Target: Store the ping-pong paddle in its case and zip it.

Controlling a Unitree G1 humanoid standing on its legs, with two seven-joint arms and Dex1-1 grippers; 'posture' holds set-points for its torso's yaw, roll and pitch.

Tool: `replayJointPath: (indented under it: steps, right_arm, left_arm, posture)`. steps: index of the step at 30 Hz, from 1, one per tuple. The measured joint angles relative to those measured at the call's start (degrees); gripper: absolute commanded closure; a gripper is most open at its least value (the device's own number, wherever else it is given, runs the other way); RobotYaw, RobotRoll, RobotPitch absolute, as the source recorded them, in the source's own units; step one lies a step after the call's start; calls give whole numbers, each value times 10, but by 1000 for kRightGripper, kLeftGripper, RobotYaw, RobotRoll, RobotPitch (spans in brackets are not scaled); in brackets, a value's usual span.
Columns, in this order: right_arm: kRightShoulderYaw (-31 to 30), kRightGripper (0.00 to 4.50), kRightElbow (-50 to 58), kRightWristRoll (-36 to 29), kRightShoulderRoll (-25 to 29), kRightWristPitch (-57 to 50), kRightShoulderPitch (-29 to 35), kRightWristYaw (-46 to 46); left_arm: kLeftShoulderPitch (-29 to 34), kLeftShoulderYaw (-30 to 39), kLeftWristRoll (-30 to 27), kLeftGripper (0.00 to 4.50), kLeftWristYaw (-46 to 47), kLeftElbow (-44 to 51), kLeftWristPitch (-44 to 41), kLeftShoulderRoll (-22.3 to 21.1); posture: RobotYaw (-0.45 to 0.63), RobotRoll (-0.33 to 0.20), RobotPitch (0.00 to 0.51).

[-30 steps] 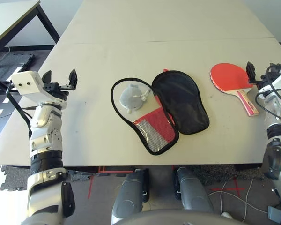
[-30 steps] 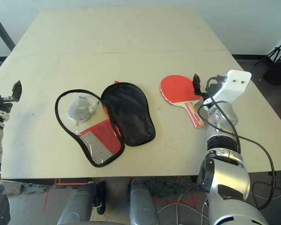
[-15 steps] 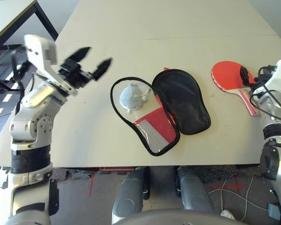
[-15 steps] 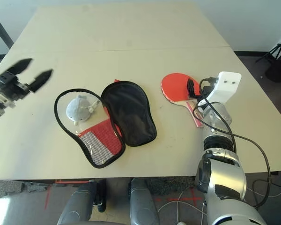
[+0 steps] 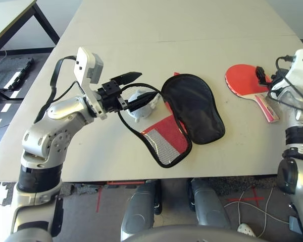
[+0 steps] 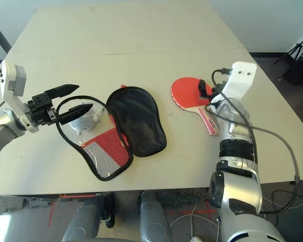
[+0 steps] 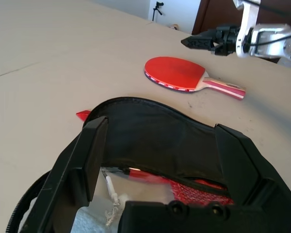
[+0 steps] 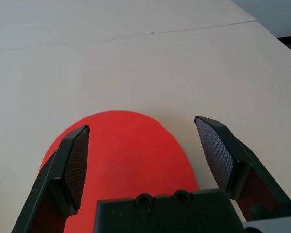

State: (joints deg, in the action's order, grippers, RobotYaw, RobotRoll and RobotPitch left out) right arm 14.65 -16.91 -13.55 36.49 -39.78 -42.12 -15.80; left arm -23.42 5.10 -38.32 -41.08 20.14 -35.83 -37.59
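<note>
The robot's right gripper should next take hold of the ping-pong paddle by its narrow handle (image 5: 267, 109), because the paddle's red side is wider than the gripper's open fingers.
The case (image 5: 194, 108) lies open in the middle of the table, black lining up on its right half. Its left half carries a red mesh pocket (image 5: 164, 141) and a small grey pouch (image 5: 140, 112). My left gripper (image 5: 136, 88) hovers open just over that pouch and the case's black zipper edge; the left wrist view looks across the black flap (image 7: 155, 136) between its fingers. The ping-pong paddle (image 5: 245, 80) lies flat to the right, red face up, handle (image 5: 266, 108) toward me. My right gripper (image 8: 145, 145) stands open low over the red face (image 8: 121, 160), by the handle end.
The beige table (image 5: 166, 30) stretches far beyond the objects, with a seam across it. A second table (image 5: 10, 15) stands off the far left corner. Black cables (image 6: 272, 136) loop beside my right forearm. The table's front edge runs just below the case.
My left arm has swung in from the table's left side to above the pouch in the case. My right gripper has crept a little further over the paddle's face. Both stay open.
</note>
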Motion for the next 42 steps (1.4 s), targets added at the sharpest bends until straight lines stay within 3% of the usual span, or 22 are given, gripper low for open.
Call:
replayJointPath:
  steps: [7, 10, 14, 18, 25, 35, 38, 42]
  right_arm:
    - [-45, 19, 144, -47, 115, -258, 13, -95]
    - [-81, 19, 189, -65, 170, -319, 31, -141]
    - [-99, 19, 208, -70, 191, -352, 44, -162]
    - [-113, 19, 193, -64, 191, -356, 56, -161]
    - [-115, 19, 127, -43, 144, -331, 60, -137]
    - [-135, 19, 60, -10, 107, -267, 52, -130]
    - [-136, 550, 48, -2, 102, -249, 52, -132]
    - [-137, 1779, 45, 5, 95, -232, 52, -133]
  left_arm:
    - [-15, -12, 17, 0, -13, -22, 7, 15]
    - [-24, -11, 16, 0, -15, -28, 8, 25]
    - [-28, -12, 17, 0, -17, -31, 9, 31]
    - [-28, -12, 19, 0, -18, -31, 9, 34]
    - [-36, -8, 16, 0, -4, -31, 8, 57]
    - [-41, 3, 10, 0, 7, -20, 1, 58]
    - [-39, 3, 9, 0, 8, -19, 0, 58]
    - [-39, 3, 7, 0, 11, -17, 0, 58]
  posture:
    - [-93, 0, 184]
    - [-93, 0, 180]
    - [-89, 0, 176]
    - [-83, 0, 176]
    - [-68, 0, 180]
    - [-50, 0, 189]
    - [-49, 0, 191]
    - [-51, 0, 192]
